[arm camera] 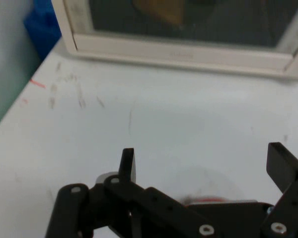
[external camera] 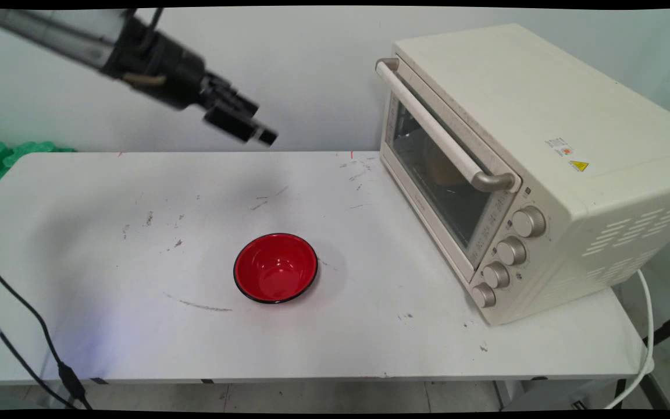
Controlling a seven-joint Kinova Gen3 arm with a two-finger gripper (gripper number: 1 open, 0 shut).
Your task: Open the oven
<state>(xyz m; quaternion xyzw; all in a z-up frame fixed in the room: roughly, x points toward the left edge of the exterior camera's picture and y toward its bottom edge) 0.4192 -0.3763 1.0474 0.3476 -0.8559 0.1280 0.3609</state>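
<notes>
I should next close my gripper and hook its fingers behind the bar handle, toward the end farthest from the knobs, to pull the oven door [external camera: 439, 174] open.
My black gripper [external camera: 265, 137] hangs high over the back of the white table [external camera: 108, 244], pointing down and right toward a cream toaster oven [external camera: 544, 145]. In the hand view the gripper [arm camera: 206, 163] is open, with bare table [arm camera: 164, 109] between its fingers [arm camera: 128, 164]. The oven's glass door [external camera: 439, 174] is closed, with its bar handle [external camera: 439, 128] across the top. Something orange-brown shows dimly behind the glass [arm camera: 159, 10]. A red bowl [external camera: 275, 269] with a black rim stands empty in the middle of the table, well below and in front of the gripper.
The oven fills the table's right side, with several knobs [external camera: 512, 250] at its near end. A white cord [external camera: 646, 326] drops off the right edge. Black cables [external camera: 32, 326] hang at the lower left. Green foam pieces [external camera: 9, 154] lie beyond the back left corner.
</notes>
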